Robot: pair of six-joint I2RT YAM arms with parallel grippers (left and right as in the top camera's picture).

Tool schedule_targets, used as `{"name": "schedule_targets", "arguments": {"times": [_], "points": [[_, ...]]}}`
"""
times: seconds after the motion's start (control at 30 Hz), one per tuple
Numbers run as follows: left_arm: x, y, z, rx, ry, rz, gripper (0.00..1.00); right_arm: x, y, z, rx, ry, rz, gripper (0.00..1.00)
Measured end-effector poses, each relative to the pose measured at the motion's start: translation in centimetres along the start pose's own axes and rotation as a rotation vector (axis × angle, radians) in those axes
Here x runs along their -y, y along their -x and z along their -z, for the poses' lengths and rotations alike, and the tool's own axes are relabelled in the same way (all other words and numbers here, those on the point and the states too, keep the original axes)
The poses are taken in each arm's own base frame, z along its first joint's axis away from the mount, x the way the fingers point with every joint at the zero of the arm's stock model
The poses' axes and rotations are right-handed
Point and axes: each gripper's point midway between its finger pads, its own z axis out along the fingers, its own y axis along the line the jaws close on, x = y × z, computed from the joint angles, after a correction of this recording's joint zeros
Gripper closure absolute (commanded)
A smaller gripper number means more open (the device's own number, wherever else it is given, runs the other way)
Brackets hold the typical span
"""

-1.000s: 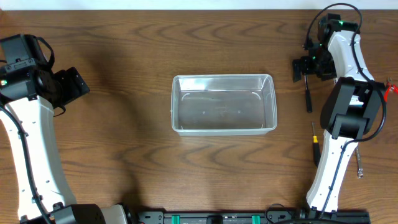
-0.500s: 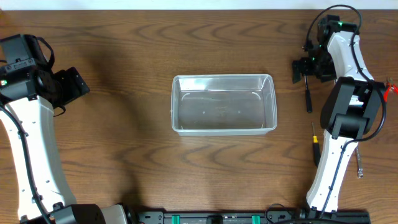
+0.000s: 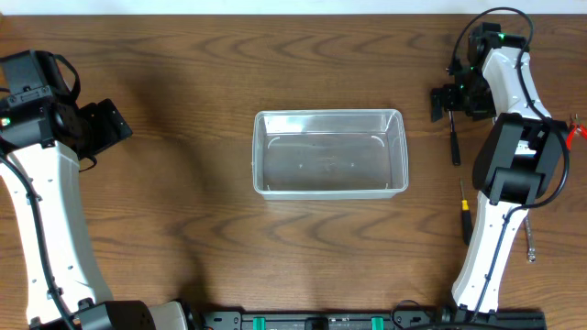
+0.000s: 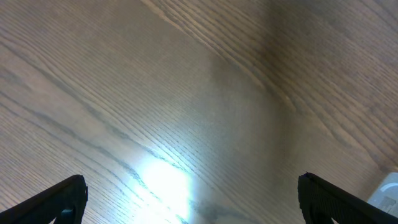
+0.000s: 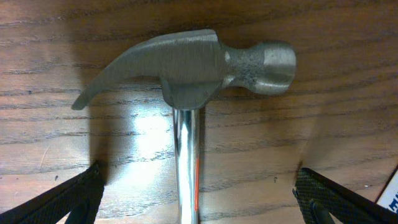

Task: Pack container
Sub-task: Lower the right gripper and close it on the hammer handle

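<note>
The gripper's fingers meet their shadows on the wood, so my right gripper is ready and needs to close on the hammer's shaft.
The container [image 3: 259, 154], a clear shallow plastic bin with nothing in it, sits mid-table. A claw hammer lies at the far right: its steel head [image 5: 186, 62] and shiny shaft [image 5: 186, 155] fill the right wrist view, and its dark handle [image 3: 455, 142] shows from overhead. My right gripper [image 3: 449, 99] [image 5: 199, 202] hangs open over the hammer, one finger on each side of the shaft, touching nothing. My left gripper [image 3: 108, 128] [image 4: 196, 202] is open over bare wood at the far left, holding nothing.
A yellow-and-black screwdriver [image 3: 465, 217] lies near the right arm's base. A small metal tool [image 3: 530, 244] and a red item [image 3: 576, 133] sit at the right edge. A pale corner of the bin [image 4: 388, 190] shows in the left wrist view.
</note>
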Motion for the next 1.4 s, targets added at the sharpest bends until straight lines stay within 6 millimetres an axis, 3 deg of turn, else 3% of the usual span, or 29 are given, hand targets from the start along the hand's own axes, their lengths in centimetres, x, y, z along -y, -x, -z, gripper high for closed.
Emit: {"name": "schedule_targets", "arguments": {"times": [0.3, 0.6, 0.8, 1.4], "points": [[-0.01, 0.0, 0.0, 0.0, 0.0, 0.0, 0.02, -0.03, 0.23, 0.0, 0.009, 0.002, 0.0, 0.01], [0.0, 0.01, 0.0, 0.0, 0.0, 0.0, 0.02, -0.04, 0.68, 0.01, 0.028, 0.004, -0.006, 0.12], [0.0, 0.01, 0.0, 0.0, 0.0, 0.0, 0.02, -0.09, 0.73, 0.01, 0.03, 0.007, -0.01, 0.4], [0.0, 0.01, 0.0, 0.0, 0.0, 0.0, 0.02, -0.1, 0.75, -0.03, 0.031, 0.008, -0.045, 0.89]]}}
